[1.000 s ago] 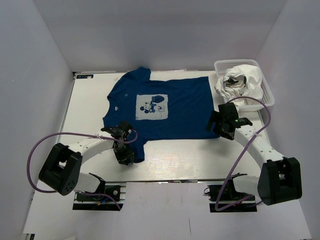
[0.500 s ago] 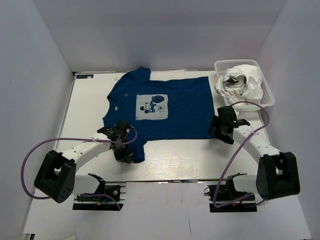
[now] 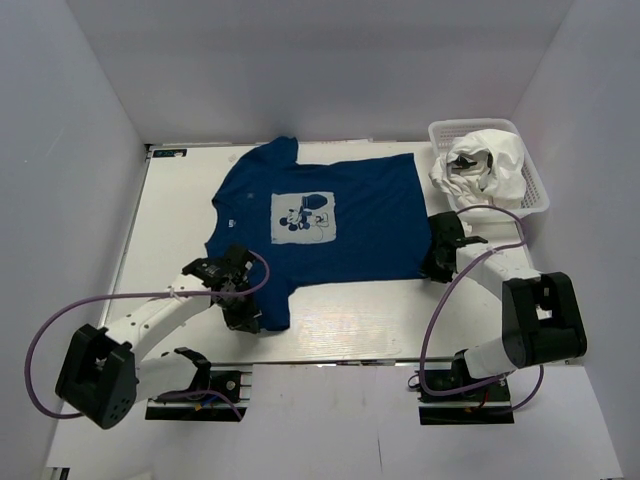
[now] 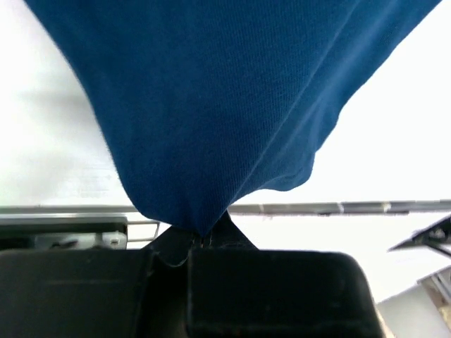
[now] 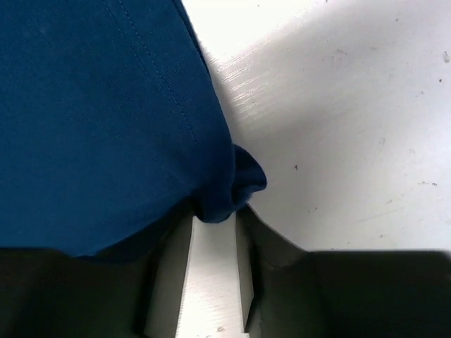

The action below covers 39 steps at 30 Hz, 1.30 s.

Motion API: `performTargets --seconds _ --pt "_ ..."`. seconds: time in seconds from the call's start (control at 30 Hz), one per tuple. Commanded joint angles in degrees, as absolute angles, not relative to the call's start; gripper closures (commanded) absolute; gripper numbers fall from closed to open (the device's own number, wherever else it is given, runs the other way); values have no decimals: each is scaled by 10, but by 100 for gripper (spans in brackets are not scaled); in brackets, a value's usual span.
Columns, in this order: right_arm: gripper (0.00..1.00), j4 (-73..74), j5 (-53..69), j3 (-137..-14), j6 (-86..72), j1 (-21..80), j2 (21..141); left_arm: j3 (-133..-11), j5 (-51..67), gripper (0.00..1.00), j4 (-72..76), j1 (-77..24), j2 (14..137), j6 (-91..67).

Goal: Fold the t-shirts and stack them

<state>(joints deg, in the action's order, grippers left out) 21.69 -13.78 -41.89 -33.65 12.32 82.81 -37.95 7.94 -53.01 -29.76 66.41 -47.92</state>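
Observation:
My right gripper will leave the near hem corner on the tabletop if I lift it now, because its fingers are apart around the bunched cloth.
The navy t-shirt (image 3: 350,215) lies spread flat on the table, collar to the left and hem to the right, with its pale mouse print facing up. My left gripper (image 3: 243,314) is at the near sleeve, and in the left wrist view it (image 4: 204,238) is shut on a pinch of navy cloth (image 4: 211,105). My right gripper (image 3: 436,264) is at the near hem corner. In the right wrist view its jaws (image 5: 215,215) stand narrowly apart, with the bunched navy corner (image 5: 224,201) between the fingertips. The white t-shirt (image 3: 492,160) lies crumpled in the basket.
The white lattice basket (image 3: 541,196) stands at the back right corner, just beyond my right arm. The table's near edge (image 4: 352,207) runs close behind the left gripper. White walls enclose the table on the left, back and right.
The right gripper has slid in onto the hem corner and its jaws have narrowed from wide open. The left jaws have closed on the sleeve, and that arm's elbow has swung left.

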Motion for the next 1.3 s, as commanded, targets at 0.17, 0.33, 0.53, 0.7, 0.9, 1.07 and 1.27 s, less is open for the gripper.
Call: performTargets --seconds 0.17,0.33,0.53,0.7,0.9,1.07,1.27 --pt "98 176 -135 -387 -335 122 817 -368 137 100 -627 -300 569 -471" --pt "100 238 -107 -380 -326 126 762 -383 144 100 -642 -300 563 -471" --pt "100 253 -78 -414 -310 126 736 -466 132 100 -605 -289 630 -455" --pt "100 266 -73 -475 -294 124 779 -545 127 100 -566 -289 697 -444" --pt "100 301 -69 -548 -266 124 820 -625 121 100 -566 -259 773 -439" --pt "100 313 -73 -599 -265 121 848 -719 41 100 -587 -219 840 -439" --pt "100 323 -91 -668 -264 120 894 -787 -4 100 -583 -165 887 -428"
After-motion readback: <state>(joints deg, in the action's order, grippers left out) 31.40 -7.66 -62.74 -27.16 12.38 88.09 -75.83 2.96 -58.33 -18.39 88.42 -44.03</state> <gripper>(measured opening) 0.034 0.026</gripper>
